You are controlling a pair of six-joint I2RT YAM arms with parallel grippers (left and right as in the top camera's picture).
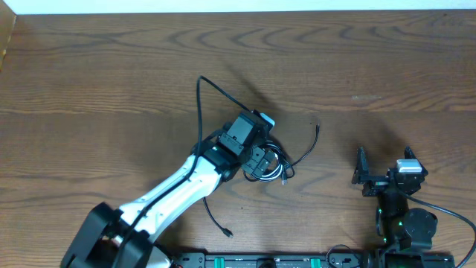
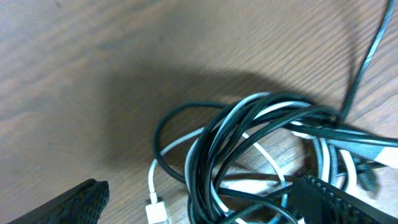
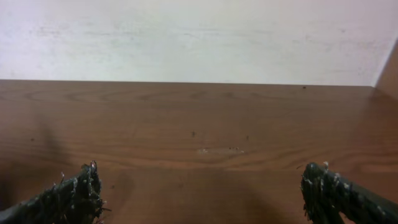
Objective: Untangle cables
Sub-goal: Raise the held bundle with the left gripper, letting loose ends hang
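Observation:
My left gripper grabs the tangled bunch [image 2: 249, 155] across its looped side [image 2: 208, 173] next, since this leaves loose strands free for my right gripper to untangle.
The cables [image 1: 278, 165] lie in a tangled bunch of thin black cords and one white cord at mid table. Loose black strands run out to the right [image 1: 315, 134] and to the front [image 1: 220, 223]. My left gripper [image 1: 262, 161] is open and low over the bunch. In the left wrist view the bunch [image 2: 249, 155] lies between its two fingers [image 2: 199, 208], with a white plug [image 2: 156, 211] near the left finger. My right gripper [image 1: 388, 171] is open and empty at the front right, away from the cables; its fingers [image 3: 202, 199] are wide apart over bare wood.
The wooden table [image 1: 111, 74] ends at a pale wall [image 3: 199, 37] at the back. The arm bases stand at the front edge [image 1: 405, 231].

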